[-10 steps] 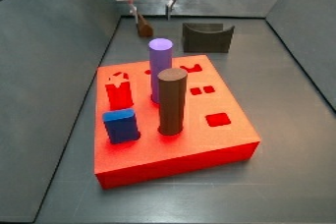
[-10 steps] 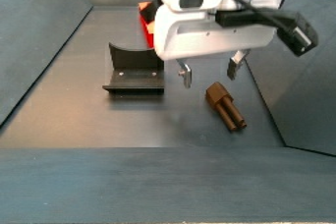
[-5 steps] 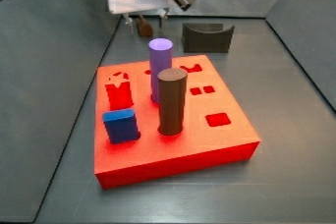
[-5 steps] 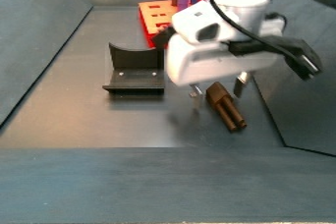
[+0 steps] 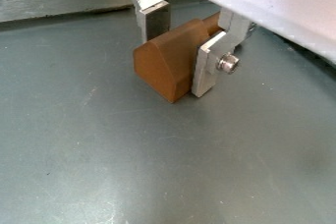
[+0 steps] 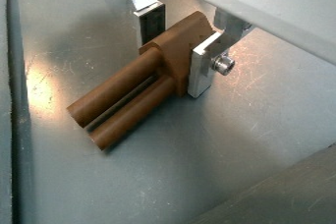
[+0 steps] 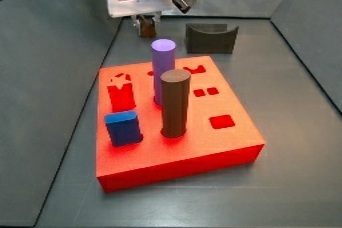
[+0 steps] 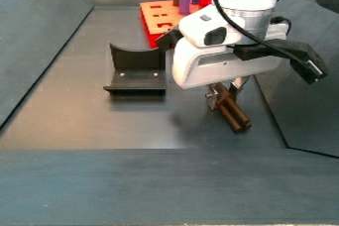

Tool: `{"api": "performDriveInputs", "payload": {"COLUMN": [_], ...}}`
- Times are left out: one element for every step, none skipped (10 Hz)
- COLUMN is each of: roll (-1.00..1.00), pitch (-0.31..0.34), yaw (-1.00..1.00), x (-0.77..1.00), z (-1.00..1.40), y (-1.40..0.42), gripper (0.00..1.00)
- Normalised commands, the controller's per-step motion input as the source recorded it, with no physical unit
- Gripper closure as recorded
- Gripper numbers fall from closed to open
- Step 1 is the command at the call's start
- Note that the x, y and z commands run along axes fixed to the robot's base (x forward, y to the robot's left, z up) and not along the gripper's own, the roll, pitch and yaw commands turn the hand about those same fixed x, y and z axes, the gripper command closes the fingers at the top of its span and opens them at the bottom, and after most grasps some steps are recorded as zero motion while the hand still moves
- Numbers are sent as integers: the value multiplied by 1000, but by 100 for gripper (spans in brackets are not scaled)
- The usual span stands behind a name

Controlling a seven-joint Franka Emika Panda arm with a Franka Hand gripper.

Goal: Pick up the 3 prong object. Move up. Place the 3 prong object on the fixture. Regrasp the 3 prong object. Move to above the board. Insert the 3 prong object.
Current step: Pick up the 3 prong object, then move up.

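Observation:
The 3 prong object has to go on the fixture, so the robot's gripper, which already holds it by its blunt end (image 5: 165,68), should next carry it there.
The 3 prong object (image 6: 129,108) is a brown piece lying flat on the grey floor, its prongs pointing away from my gripper. In a wrist view its blunt end (image 5: 168,63) sits between the fingers. My gripper (image 6: 175,51) is down at the floor and holds that end, closed: one silver finger (image 5: 210,63) lies against the piece, and the opposite pad presses on its other side. In both side views the gripper (image 8: 225,93) (image 7: 144,20) is low over the piece (image 8: 233,112), beside the fixture (image 8: 135,71) (image 7: 211,38). The red board (image 7: 214,144) lies apart.
On the board stand a purple cylinder (image 7: 163,60), a tall brown cylinder (image 7: 174,102), a blue block (image 7: 123,128) and a red piece (image 7: 120,96). Sloping grey walls enclose the floor; one wall (image 8: 298,111) rises close beside the piece.
The gripper has come down from above the piece to floor level, and its fingers now hold the piece's end. The piece itself has not moved.

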Motion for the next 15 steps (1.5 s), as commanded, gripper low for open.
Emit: {"api": "performDriveInputs", "payload": {"roll": [0,0,0,0,0,0,0,0,0,0,11,18,39,64,83], "pitch": [0,0,0,0,0,0,0,0,0,0,19,26,35,55,69], "yaw": [0,0,0,0,0,0,0,0,0,0,26,16,-4,-13,-17], "x": [0,0,0,0,0,0,0,0,0,0,-47,-58,-43,-28,-23], "z": [0,0,0,0,0,0,0,0,0,833,807,747,600,438,314], "y": [0,0,0,0,0,0,0,0,0,0,73,57,28,17,9], "gripper": [100,100,100,100,100,100,100,100,100,100,100,100,100,100,100]}}
